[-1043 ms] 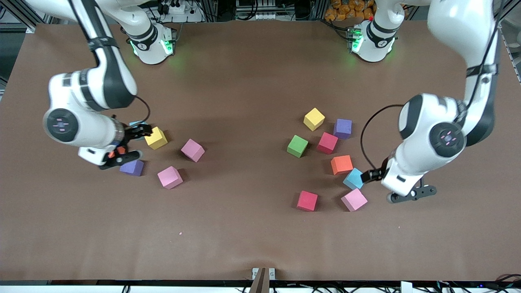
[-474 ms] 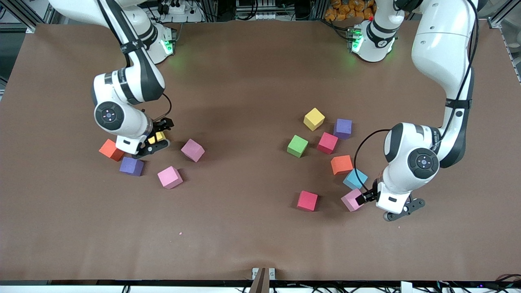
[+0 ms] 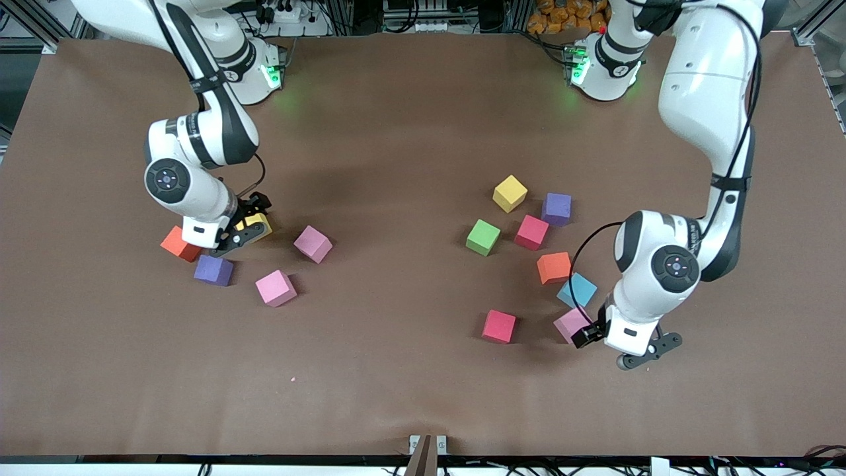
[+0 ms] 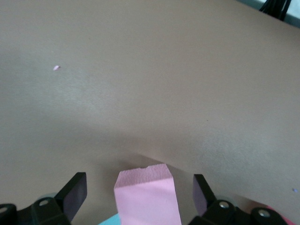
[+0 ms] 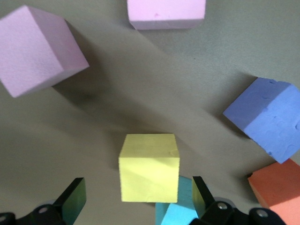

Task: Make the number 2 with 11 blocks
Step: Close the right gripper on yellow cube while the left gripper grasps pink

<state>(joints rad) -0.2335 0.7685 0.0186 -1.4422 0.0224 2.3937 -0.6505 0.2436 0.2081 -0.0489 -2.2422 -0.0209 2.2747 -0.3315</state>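
Note:
My left gripper is short of the pink block (image 3: 568,321) (image 4: 147,201) with its fingers and would miss it if it closed now, so it needs to move down about 5 cm before it closes on it.
Several foam blocks lie in two loose groups. My right gripper (image 3: 250,222) is open above a yellow block (image 5: 149,173), its fingers (image 5: 75,197) not yet down around it. Beside it lie two pink blocks (image 3: 312,243) (image 3: 275,287), a purple one (image 3: 213,270) and an orange one (image 3: 177,243). My left gripper (image 3: 583,332) is open above a pink block (image 4: 147,196), its fingers not yet down around it. Toward the left arm's end lie yellow (image 3: 509,193), purple (image 3: 556,208), two red (image 3: 531,232) (image 3: 498,326), green (image 3: 483,237) and orange (image 3: 554,267) blocks.
A light-blue cube (image 3: 577,289) sits just beside the pink block under my left gripper. Another light-blue cube (image 5: 176,212) touches the yellow block, under my right gripper's fingers. Bare brown table (image 3: 396,277) separates the two groups.
Both arms swung in and came down. My right gripper came to hover above the yellow block, uncovering the orange one. My left gripper shifted from the light-blue cube to the pink block.

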